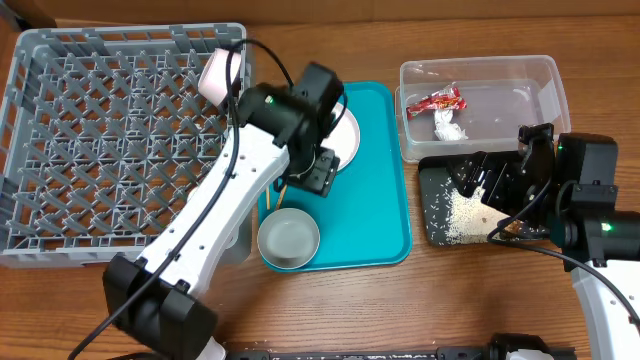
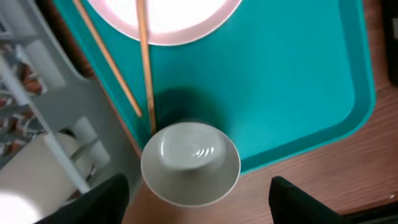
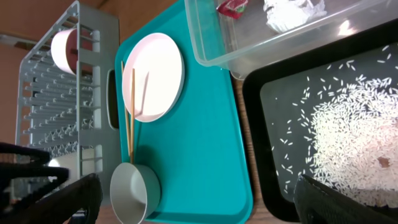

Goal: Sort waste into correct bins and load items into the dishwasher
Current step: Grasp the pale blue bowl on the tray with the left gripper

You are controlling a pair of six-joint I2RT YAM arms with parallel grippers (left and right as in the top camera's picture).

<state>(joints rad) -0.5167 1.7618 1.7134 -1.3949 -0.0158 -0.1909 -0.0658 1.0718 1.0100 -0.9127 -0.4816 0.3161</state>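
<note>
The grey-white bowl's rim [image 1: 260, 239] on the side nearest the rack [image 1: 120, 140] is the part my left gripper should grab next, to tip the bowl and load it there.
My left gripper [image 2: 199, 208] hangs open over a grey-white bowl [image 2: 190, 163] at the near corner of the teal tray [image 2: 292, 81], holding nothing. One wooden chopstick [image 2: 145, 62] lies from the bowl up onto a pale pink plate [image 2: 165, 22], and another lies to the left of the plate. My right gripper [image 1: 485, 178] is open and empty above the black tray [image 1: 432, 190], which holds a pile of rice [image 1: 465, 215]. The clear tub [image 1: 480, 70] contains a red wrapper [image 1: 437, 101] and a white paper wad [image 1: 447, 125]. A pink bowl [image 1: 218, 75] stands in the grey dish rack [image 1: 120, 140].
The rack fills the left of the table, its wall right beside the teal tray [image 1: 380, 200]. My left arm [image 1: 215, 215] crosses the rack's near right corner. The tub and black tray sit close together on the right.
</note>
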